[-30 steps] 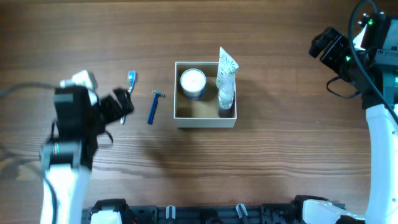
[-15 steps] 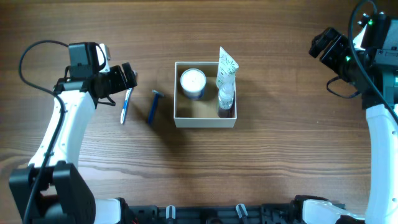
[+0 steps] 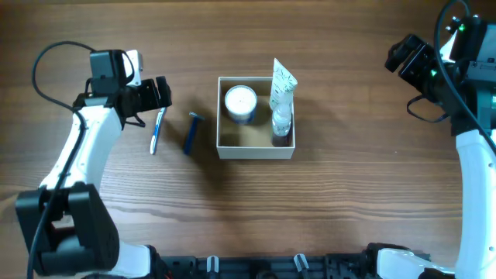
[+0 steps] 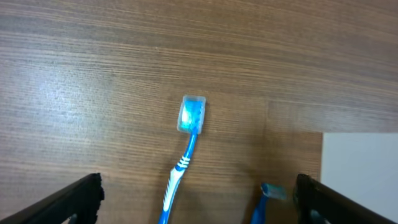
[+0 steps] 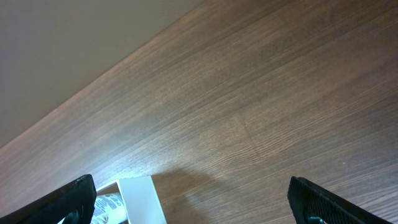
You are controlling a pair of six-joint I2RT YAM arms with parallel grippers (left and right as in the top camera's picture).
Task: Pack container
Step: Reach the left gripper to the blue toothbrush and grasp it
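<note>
The left gripper picks up the toothbrush by its handle (image 3: 155,138) next. That leaves the bristle head free for packing into the container (image 3: 225,147).
The container (image 3: 225,147), a square white-walled box with a tan inside, sits mid-table; its white wall also shows in the left wrist view (image 4: 357,168) and the right wrist view (image 5: 142,199). Inside it stand a round white-lidded jar (image 3: 240,101), a green-patterned tube (image 3: 283,84) and a small bottle (image 3: 280,124). A blue toothbrush (image 3: 157,130) (image 4: 184,149) and a blue razor (image 3: 191,133) (image 4: 264,202) lie on the table left of the container. My left gripper (image 3: 160,93) (image 4: 199,199) is open above the toothbrush. My right gripper (image 3: 399,56) (image 5: 196,202) is open and empty, high at the far right.
The table is brown wood (image 3: 349,194). A dark rail with fittings (image 3: 256,267) runs along the front edge. A black cable (image 3: 46,62) loops by the left arm.
The left arm swung down from the front left to the toothbrush and settled with its open jaws over it. The right arm and the packed items have not moved.
</note>
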